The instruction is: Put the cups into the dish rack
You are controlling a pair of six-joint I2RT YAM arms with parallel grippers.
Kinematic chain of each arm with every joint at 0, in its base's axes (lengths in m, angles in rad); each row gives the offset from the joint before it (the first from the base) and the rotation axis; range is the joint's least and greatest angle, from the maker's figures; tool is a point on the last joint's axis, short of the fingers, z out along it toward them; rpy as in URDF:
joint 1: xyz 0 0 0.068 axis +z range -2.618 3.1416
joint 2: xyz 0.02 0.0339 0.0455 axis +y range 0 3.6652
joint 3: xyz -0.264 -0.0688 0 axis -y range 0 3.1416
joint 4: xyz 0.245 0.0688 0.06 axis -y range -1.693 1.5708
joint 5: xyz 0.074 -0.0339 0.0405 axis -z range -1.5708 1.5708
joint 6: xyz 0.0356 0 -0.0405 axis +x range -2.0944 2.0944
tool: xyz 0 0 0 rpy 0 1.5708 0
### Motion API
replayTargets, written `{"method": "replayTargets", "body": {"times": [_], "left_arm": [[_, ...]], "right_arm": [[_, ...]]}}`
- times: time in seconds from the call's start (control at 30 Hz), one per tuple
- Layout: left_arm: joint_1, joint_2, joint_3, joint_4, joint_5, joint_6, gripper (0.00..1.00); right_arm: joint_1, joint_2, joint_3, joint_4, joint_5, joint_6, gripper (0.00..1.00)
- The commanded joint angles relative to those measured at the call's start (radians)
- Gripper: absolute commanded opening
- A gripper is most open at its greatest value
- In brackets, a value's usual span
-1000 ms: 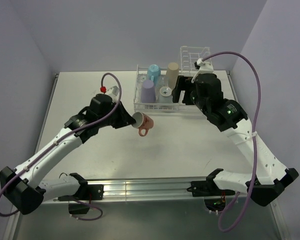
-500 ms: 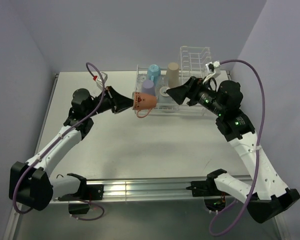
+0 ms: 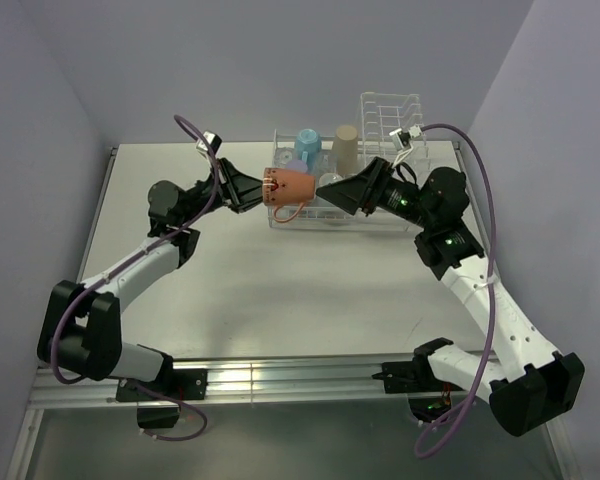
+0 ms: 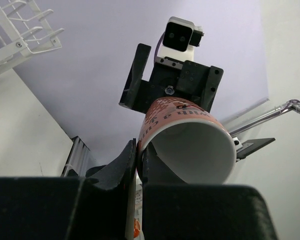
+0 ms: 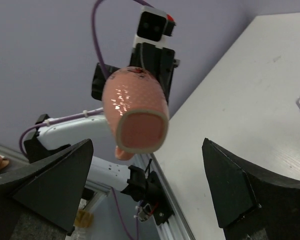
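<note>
The mug's rim, which my left gripper is holding now, needs to come free so that the mug can go with its opening down into the rack (image 3: 388, 104). My right gripper should grab the mug across its sides at the base end (image 3: 306, 187).
My left gripper (image 3: 257, 190) is shut on the rim of the small orange-handled mug (image 3: 288, 186). It holds the mug on its side in the air, in front of the dish rack (image 3: 388, 104). In the left wrist view one finger is inside the white wall of the mug (image 4: 190, 145) and one outside. My right gripper (image 3: 338, 190) is open and faces the mug's base (image 5: 136, 112) from a short way off, touching nothing. A light blue cup (image 3: 307, 145), a tan cup (image 3: 344, 147) and a clear glass (image 3: 330, 183) stand in the rack. The purple cup (image 3: 298, 166) is mostly hidden behind the mug.
The rack's taller divider section (image 4: 30, 35) stands at the back right near the wall. The grey table (image 3: 280, 290) stretches in front of the rack. A metal rail (image 3: 280, 375) runs along the near edge by the arm bases.
The left arm lifted the mug up and back toward the rack and turned it sideways. The right gripper swung round to face the mug and opened wider.
</note>
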Motion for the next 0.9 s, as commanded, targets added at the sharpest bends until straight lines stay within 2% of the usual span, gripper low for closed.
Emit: {"method": "replayTargets", "body": {"times": [0.0, 0.37, 0.67, 0.87], "left_arm": [[-0.004, 0.001, 0.020, 0.162, 0.002, -0.040, 0.00], [-0.036, 0.047, 0.060, 0.162, -0.015, -0.030, 0.00], [-0.065, 0.079, 0.080, 0.156, -0.033, -0.023, 0.00], [-0.076, 0.091, 0.098, 0.121, -0.041, 0.000, 0.00]], "right_arm": [[-0.008, -0.008, -0.014, 0.162, -0.047, 0.082, 0.98], [-0.003, 0.015, -0.018, 0.205, -0.065, 0.128, 0.98], [0.047, 0.049, 0.009, 0.148, -0.032, 0.087, 0.98], [0.076, 0.067, 0.034, 0.124, -0.013, 0.072, 0.93]]}}
